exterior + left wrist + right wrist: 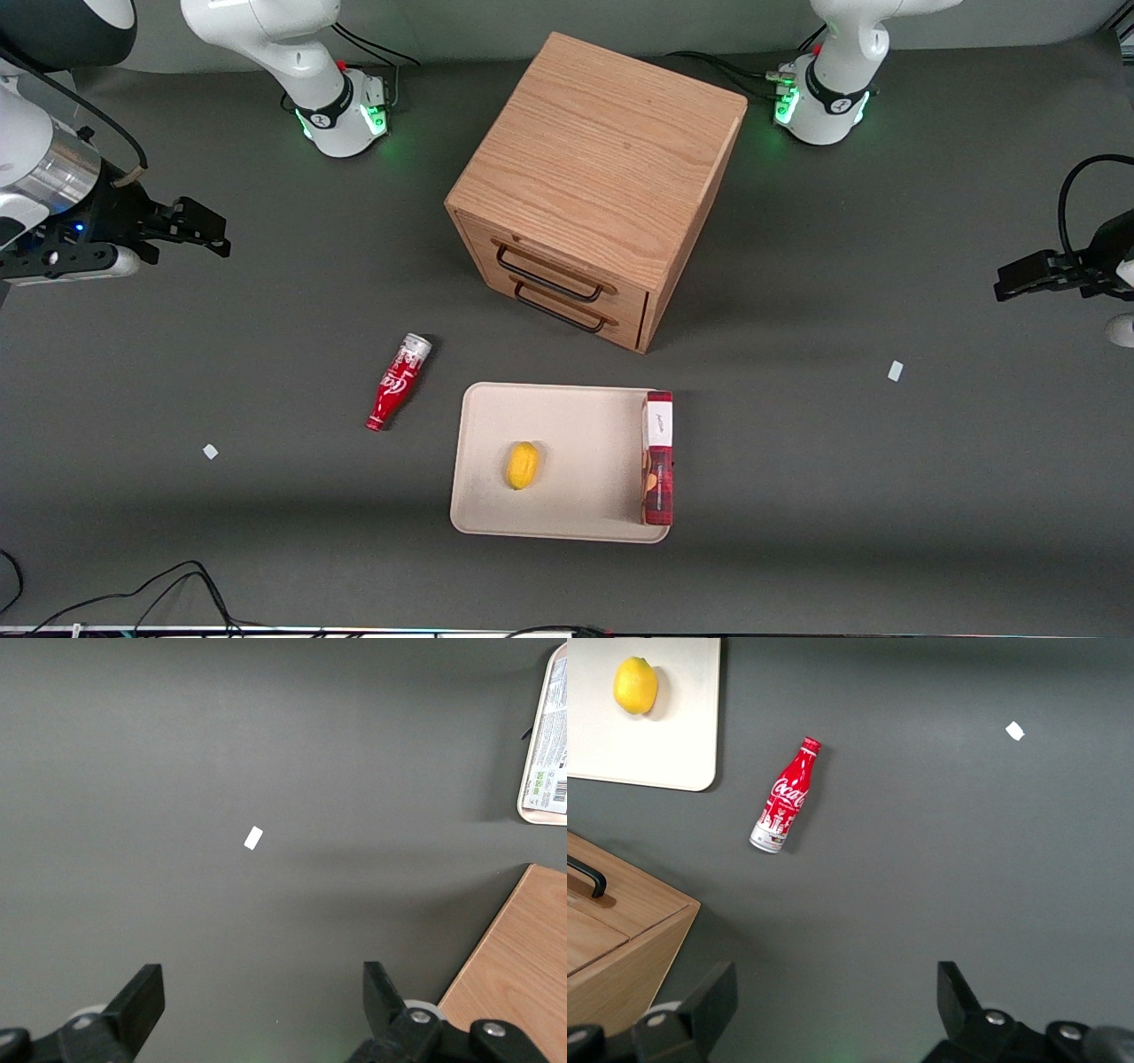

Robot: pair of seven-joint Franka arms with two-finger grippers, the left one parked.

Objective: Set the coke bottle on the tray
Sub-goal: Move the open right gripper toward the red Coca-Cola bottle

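The coke bottle should be placed on the tray next, so my right gripper should grab it by its body with the white script.
The coke bottle, red with white script, lies on its side on the dark table, with its red cap end nearer the front camera and its silver end toward the cabinet. It rests just beside the beige tray, apart from it, on the working arm's side. My right gripper hangs open and holds nothing. It is above the table toward the working arm's end, farther from the front camera than the bottle and well apart from it.
On the tray lie a yellow lemon and a red box along one edge. A wooden drawer cabinet stands farther from the camera than the tray. Small white scraps dot the table.
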